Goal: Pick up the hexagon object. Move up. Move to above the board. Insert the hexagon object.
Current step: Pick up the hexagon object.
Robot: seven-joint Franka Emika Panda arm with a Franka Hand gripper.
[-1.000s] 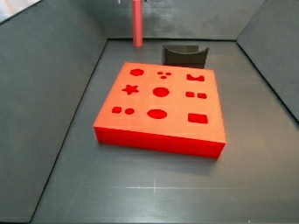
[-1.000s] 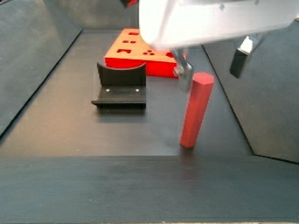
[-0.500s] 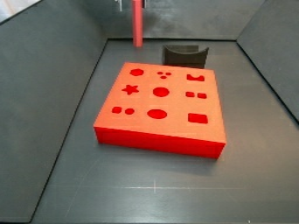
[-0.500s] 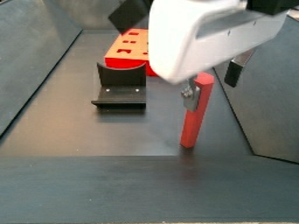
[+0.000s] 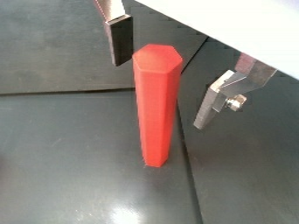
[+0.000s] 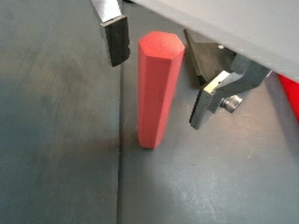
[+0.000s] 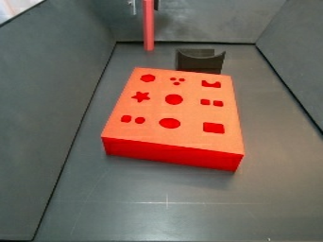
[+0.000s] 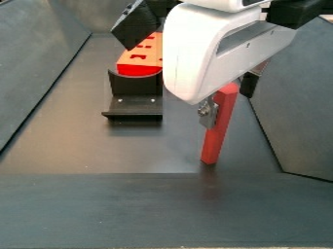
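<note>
I will grip the hexagon object by its upper end [image 5: 158, 72] next, so that my gripper can fit it into the board's hexagonal hole.
The hexagon object [image 5: 156, 105] is a red rod standing upright on the dark floor; it shows in both wrist views [image 6: 160, 87] and both side views [image 7: 149, 24] [image 8: 219, 126]. My gripper [image 5: 159, 92] is open and straddles the rod's upper part, with one finger [image 5: 118, 39] on each side and a gap to the rod on both sides; the same shows in the other wrist view [image 6: 156, 92]. In a side view the white gripper body [image 8: 228, 100] covers the rod's top. The board [image 7: 190, 142], red-orange with shape holes, lies apart from the rod [image 8: 140, 53].
The dark fixture [image 7: 199, 60] stands just behind the board, between board and rod [image 8: 134, 97]. Grey walls enclose the floor on both sides, and the rod stands near one wall.
My gripper has come down over the rod, so its fingers now flank the upper part. The rod, the board and the fixture have not moved.
</note>
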